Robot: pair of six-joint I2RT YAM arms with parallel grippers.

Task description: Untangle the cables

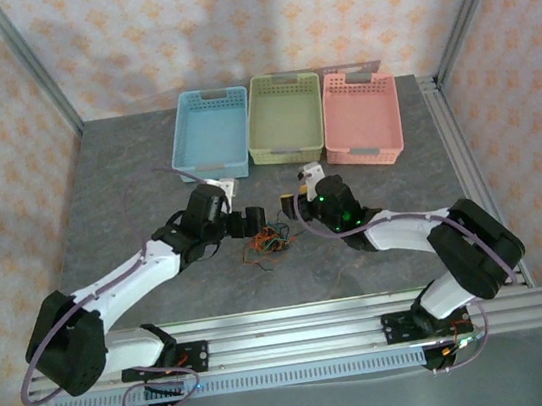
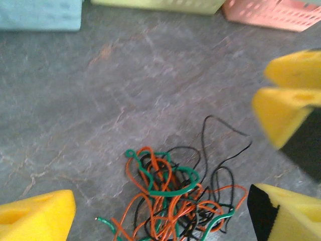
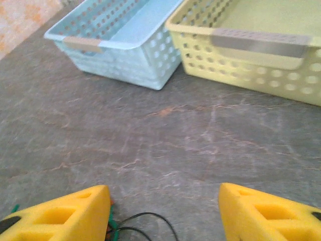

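Note:
My left gripper grips only a black piece of cable at the knot's edge (image 1: 280, 216) (image 2: 204, 136) next, which leaves the rest for my right gripper to untangle.
The cables (image 1: 272, 239) lie as a small knot of orange, green and black strands on the grey table between the two arms. In the left wrist view the cables (image 2: 175, 193) sit on the table between my left gripper's (image 2: 160, 221) yellow fingertips, which stand wide open on either side. My left gripper (image 1: 257, 223) is at the knot's left edge. My right gripper (image 1: 289, 204) hovers just right of and beyond it. The right gripper (image 3: 165, 216) is open over bare table, and a black cable loop (image 3: 145, 223) and a bit of green lie by its left finger (image 3: 65, 216).
Three baskets stand in a row at the back: blue (image 1: 210, 131), green (image 1: 284, 115), pink (image 1: 362, 114). The blue basket (image 3: 115, 40) and the green one (image 3: 251, 55) are just ahead of the right gripper. The right gripper's yellow fingers (image 2: 288, 100) crowd the left wrist view.

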